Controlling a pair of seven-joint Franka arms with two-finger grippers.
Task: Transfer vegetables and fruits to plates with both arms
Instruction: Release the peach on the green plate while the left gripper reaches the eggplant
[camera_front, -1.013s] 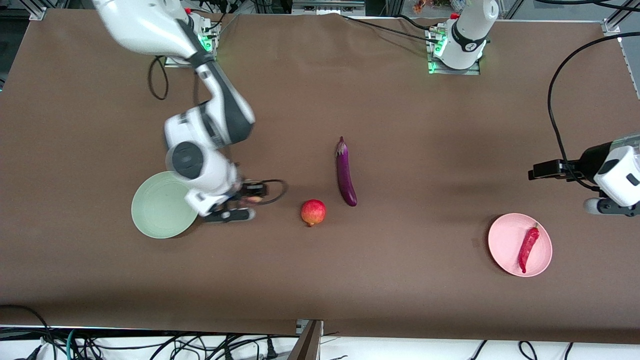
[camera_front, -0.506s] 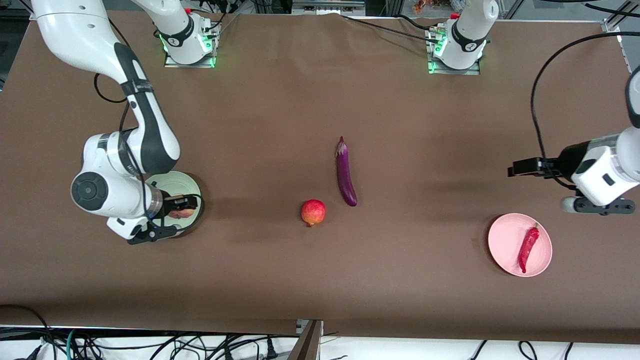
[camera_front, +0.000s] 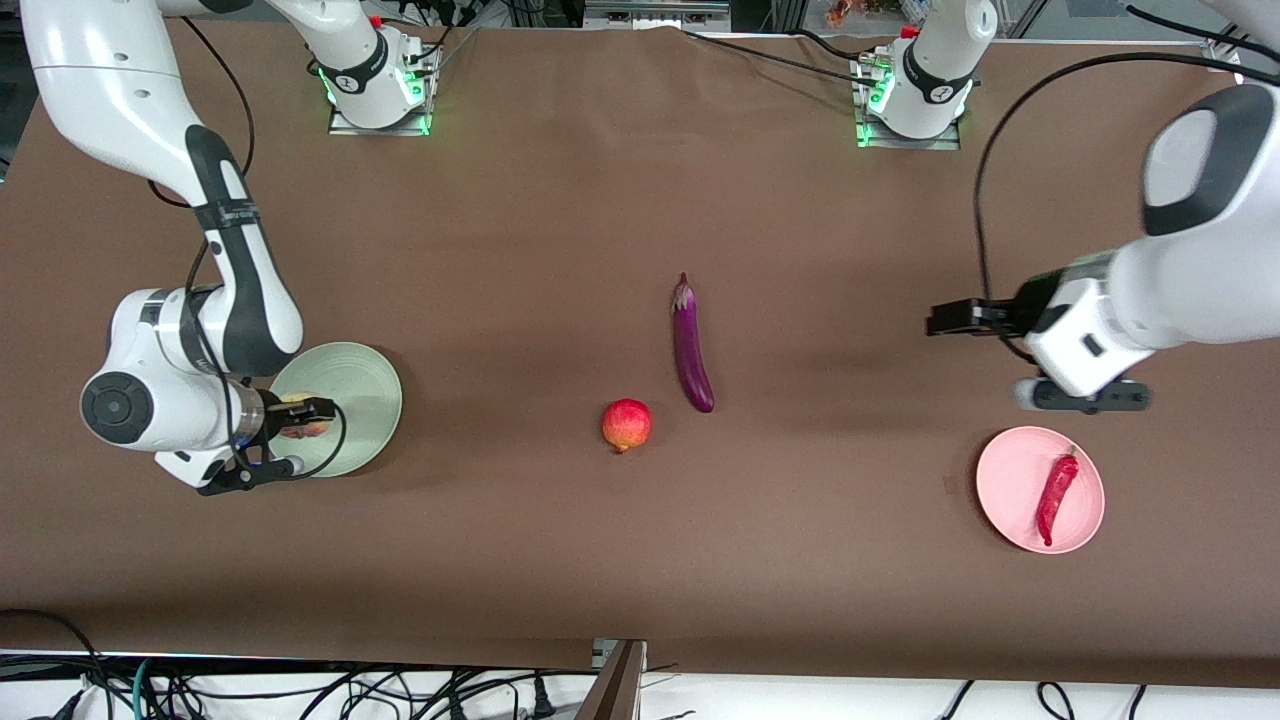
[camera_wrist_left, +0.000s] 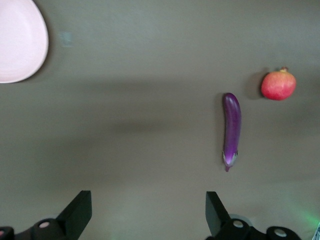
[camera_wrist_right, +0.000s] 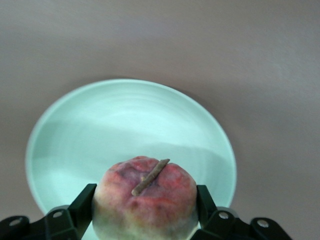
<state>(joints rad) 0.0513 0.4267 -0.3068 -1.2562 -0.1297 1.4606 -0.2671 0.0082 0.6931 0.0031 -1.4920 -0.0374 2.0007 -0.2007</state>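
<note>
The left gripper should next pick up the purple eggplant around its middle to move the eggplant to the pink plate (camera_front: 1010, 480).
My right gripper (camera_front: 300, 417) is shut on the pale peach (camera_front: 306, 421) and holds it over the mint green plate (camera_front: 355, 390). In the right wrist view the blushed peach (camera_wrist_right: 145, 200) with its stem sits between the fingers above the plate (camera_wrist_right: 125, 125). My left gripper (camera_front: 948, 318) is open and empty, up over bare table between the purple eggplant (camera_front: 692, 350) and the pink plate (camera_front: 1010, 480). The red chili (camera_front: 1055, 495) lies on the pink plate. The red fruit (camera_front: 626, 424) lies beside the eggplant's tip. The left wrist view shows the open gripper (camera_wrist_left: 147, 215), eggplant (camera_wrist_left: 231, 127), red fruit (camera_wrist_left: 278, 85) and pink plate (camera_wrist_left: 17, 40).
The brown table (camera_front: 640, 560) has a wide bare strip nearest the front camera. Both arm bases (camera_front: 375, 70) stand at the table's farthest edge. Black cables trail from both arms.
My right gripper has carried the peach from beside the mint plate to over it. My left arm has swung from the table's end toward the middle, past the pink plate.
</note>
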